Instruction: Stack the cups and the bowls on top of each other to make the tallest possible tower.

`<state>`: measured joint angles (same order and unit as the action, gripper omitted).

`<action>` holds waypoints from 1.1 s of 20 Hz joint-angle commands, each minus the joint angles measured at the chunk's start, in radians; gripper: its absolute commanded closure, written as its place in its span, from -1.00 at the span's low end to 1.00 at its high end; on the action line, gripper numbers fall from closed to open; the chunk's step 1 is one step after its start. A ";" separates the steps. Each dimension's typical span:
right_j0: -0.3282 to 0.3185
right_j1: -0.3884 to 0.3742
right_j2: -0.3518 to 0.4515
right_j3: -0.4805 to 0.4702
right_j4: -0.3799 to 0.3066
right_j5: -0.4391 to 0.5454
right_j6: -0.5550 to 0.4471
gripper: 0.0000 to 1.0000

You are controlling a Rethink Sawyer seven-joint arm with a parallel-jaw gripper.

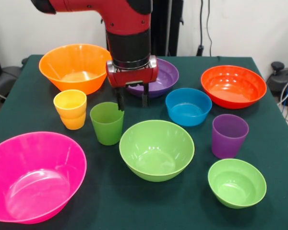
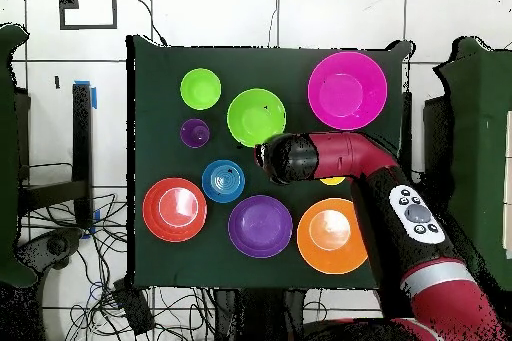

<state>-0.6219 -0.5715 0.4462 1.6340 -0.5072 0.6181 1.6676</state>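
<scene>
The green cup's opening (image 1: 107, 113) is wider than my spread fingers. My gripper should next grab the thin side at the cup's rim (image 1: 122, 111) to stack the green cup.
My gripper (image 1: 132, 100) is open and empty. It hangs just above and behind the green cup (image 1: 107, 122), with one fingertip (image 1: 120, 106) by the cup's far right rim. The yellow-orange cup (image 1: 70, 109) stands left of it and the purple cup (image 1: 229, 135) at the right. The lime-green bowl (image 1: 156, 148), blue bowl (image 1: 188, 106) and small green bowl (image 1: 236, 182) each stand alone and upright. No tower stands. In the overhead view the arm's wrist (image 2: 290, 157) hides the gripper and the green cup.
The large pink bowl (image 1: 31, 175) sits at the front left. The orange bowl (image 1: 76, 67), purple bowl (image 1: 165, 74) and red-orange bowl (image 1: 233, 85) line the far side near the pedestal. The table has a dark green cloth (image 1: 273, 143).
</scene>
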 commanded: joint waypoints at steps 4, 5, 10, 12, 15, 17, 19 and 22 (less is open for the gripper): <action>-0.022 0.044 0.075 -0.110 -0.107 0.030 -0.227 -1.00; -0.026 0.047 0.079 -0.114 -0.111 0.031 -0.231 -1.00; -0.038 0.041 0.093 -0.112 -0.114 0.060 -0.233 -1.00; -0.040 0.038 0.094 -0.110 -0.115 0.064 -0.230 -1.00; -0.040 0.058 0.082 -0.106 -0.120 0.064 -0.212 -1.00; -0.041 0.088 0.068 -0.100 -0.131 0.053 -0.195 -1.00; -0.042 0.117 0.045 -0.083 -0.140 0.050 -0.177 -1.00; -0.044 0.127 0.026 -0.050 -0.142 0.040 -0.146 -1.00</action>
<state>-0.6757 -0.5207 0.4764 1.5773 -0.5597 0.6181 1.6676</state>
